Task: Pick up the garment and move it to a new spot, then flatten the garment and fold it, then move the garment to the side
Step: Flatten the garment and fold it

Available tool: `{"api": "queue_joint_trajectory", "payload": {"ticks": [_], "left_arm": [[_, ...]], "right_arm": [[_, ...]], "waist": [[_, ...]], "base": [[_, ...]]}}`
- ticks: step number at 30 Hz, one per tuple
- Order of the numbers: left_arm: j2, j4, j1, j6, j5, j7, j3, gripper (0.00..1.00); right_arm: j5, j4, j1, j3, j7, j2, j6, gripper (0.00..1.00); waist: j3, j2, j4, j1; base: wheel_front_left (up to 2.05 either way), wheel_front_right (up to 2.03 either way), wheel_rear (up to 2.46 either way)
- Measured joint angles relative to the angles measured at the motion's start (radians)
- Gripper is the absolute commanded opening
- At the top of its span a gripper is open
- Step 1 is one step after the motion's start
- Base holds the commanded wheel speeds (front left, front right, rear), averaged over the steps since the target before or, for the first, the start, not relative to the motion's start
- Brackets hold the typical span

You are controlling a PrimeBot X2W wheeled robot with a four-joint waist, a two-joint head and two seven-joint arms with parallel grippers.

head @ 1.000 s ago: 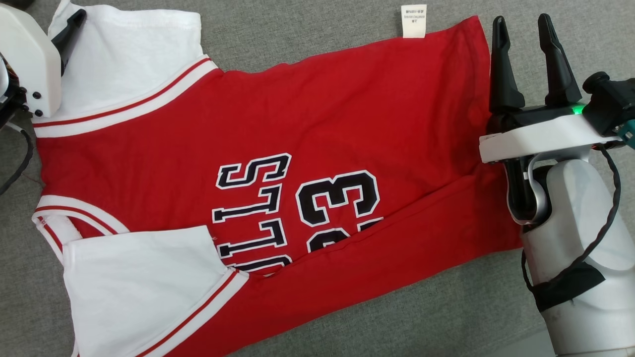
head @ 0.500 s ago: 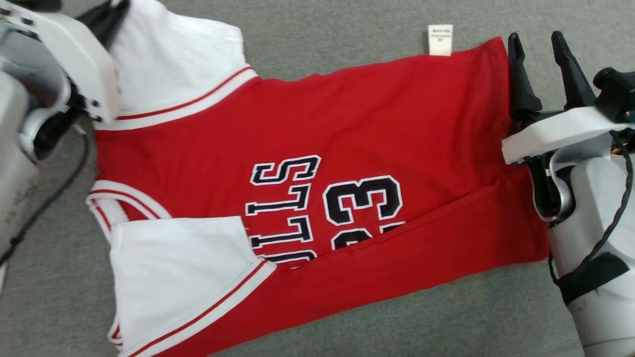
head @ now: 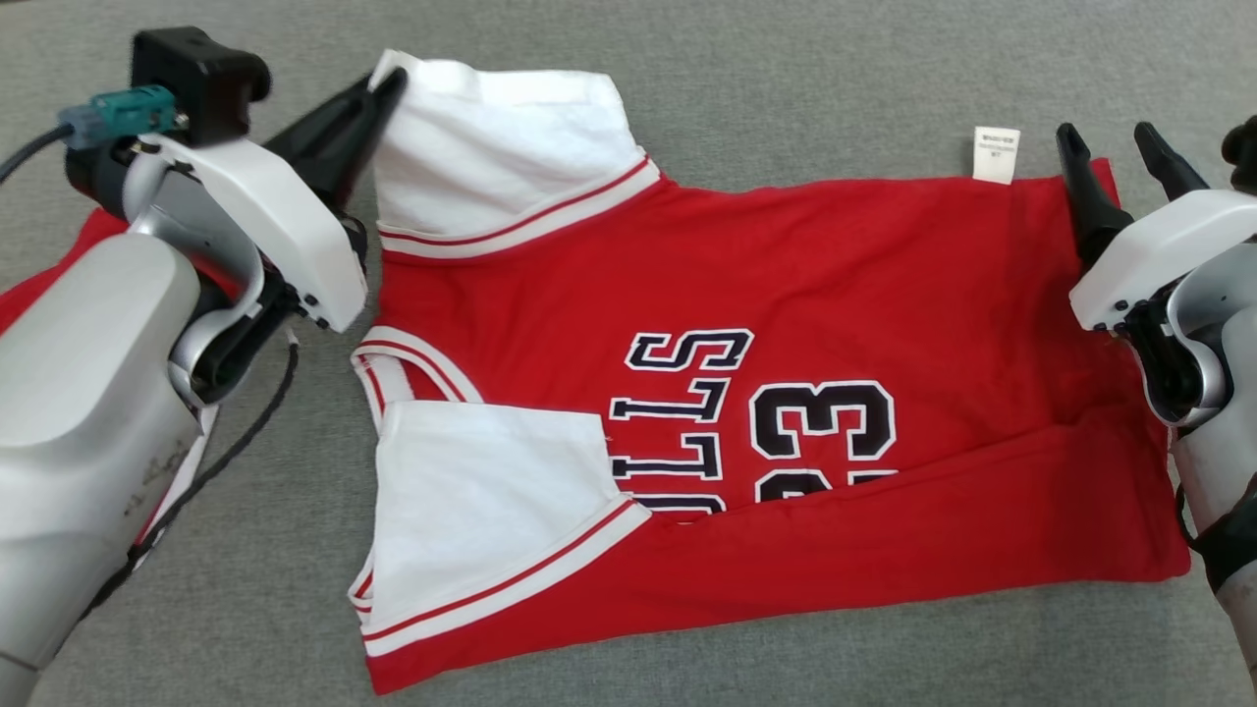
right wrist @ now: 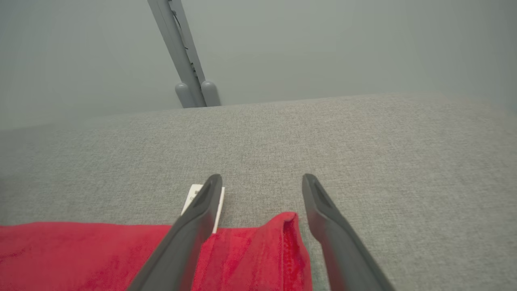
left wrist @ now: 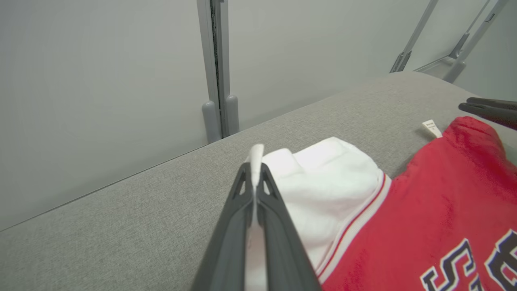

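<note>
The jersey's body lies flat, while its red hem corner (head: 1103,177) (right wrist: 288,221) stands up in a small fold. My right gripper should grab the jersey by that corner next.
The garment (head: 786,275) is a red jersey with white sleeves and black lettering. It lies flat on the grey cloth surface (head: 786,88), with its near edge folded over. My left gripper (head: 388,83) is shut on the far white sleeve's corner (head: 491,137). In the left wrist view white cloth is pinched between the closed fingers of the left gripper (left wrist: 255,161). My right gripper (head: 1112,147) is open at the jersey's far right hem corner. In the right wrist view that red corner (right wrist: 282,242) lies between the spread fingers of the right gripper (right wrist: 261,182).
A white care label (head: 995,154) sticks out of the far hem, beside my right gripper. A strip of red cloth (head: 49,275) shows behind my left forearm. The surface ends at a grey wall with a metal post (left wrist: 216,60). Bare grey surface lies beyond the jersey.
My left gripper has gone from open to shut on the white sleeve's corner. The head camera has turned, so the whole picture has shifted right. The right gripper stays open at the hem.
</note>
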Motion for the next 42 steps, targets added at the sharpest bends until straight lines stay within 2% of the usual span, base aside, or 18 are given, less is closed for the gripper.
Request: {"api": "queue_joint_trajectory", "payload": {"ticks": [9, 18, 22, 23, 24, 25, 28, 35, 42], "left_arm": [[0.007, -0.037, 0.031, 0.000, -0.007, -0.021, -0.017, 0.00], [0.015, -0.042, 0.028, 0.000, -0.012, -0.016, -0.018, 0.00], [0.017, -0.040, 0.015, 0.000, -0.012, -0.014, -0.017, 0.00], [0.016, -0.039, 0.013, 0.000, -0.012, -0.014, -0.017, 0.00], [0.016, -0.037, 0.013, 0.001, -0.012, -0.012, -0.018, 0.00], [0.016, -0.035, 0.013, 0.001, -0.012, -0.011, -0.018, 0.00], [0.016, -0.024, 0.009, 0.009, -0.006, -0.012, -0.018, 0.00], [0.008, 0.026, -0.028, 0.021, -0.008, -0.033, 0.001, 0.00], [-0.015, 0.112, -0.118, 0.022, 0.003, -0.046, 0.018, 0.00]], "right_arm": [[0.063, 0.058, 0.000, -0.001, 0.085, -0.044, 0.000, 1.00], [0.079, 0.108, -0.015, -0.004, 0.116, -0.072, 0.000, 1.00], [0.113, 0.095, -0.026, 0.029, 0.140, -0.079, 0.000, 1.00], [0.124, 0.092, -0.028, 0.036, 0.144, -0.082, 0.000, 0.78], [0.133, 0.085, -0.029, 0.044, 0.150, -0.086, 0.000, 0.33], [0.140, 0.079, -0.030, 0.053, 0.151, -0.090, 0.000, 0.00], [0.153, 0.067, -0.030, 0.078, 0.143, -0.100, 0.001, 0.00], [0.142, 0.064, -0.062, 0.108, 0.048, -0.123, 0.001, 0.00], [0.081, 0.088, -0.130, 0.139, -0.072, -0.133, 0.001, 0.00]], "waist": [[-0.013, 0.0000, 0.044, 0.0000], [0.022, 0.0000, 0.052, 0.0000], [0.039, 0.0000, 0.052, 0.0000], [0.042, 0.0000, 0.051, 0.0000], [0.045, 0.0000, 0.051, 0.0000], [0.046, 0.0000, 0.051, 0.0000], [0.050, 0.0000, 0.050, 0.0000], [0.058, 0.0000, 0.046, 0.0000], [0.079, 0.0000, 0.036, 0.0000]], "base": [[0.00, 0.00, 0.00], [0.00, 0.00, 0.00], [0.00, 0.00, 0.00], [0.00, 0.00, 0.00], [0.00, 0.00, 0.00], [0.00, 0.00, 0.00], [0.00, 0.00, 0.00], [0.00, 0.00, 0.00], [0.00, 0.00, 0.00]]}}
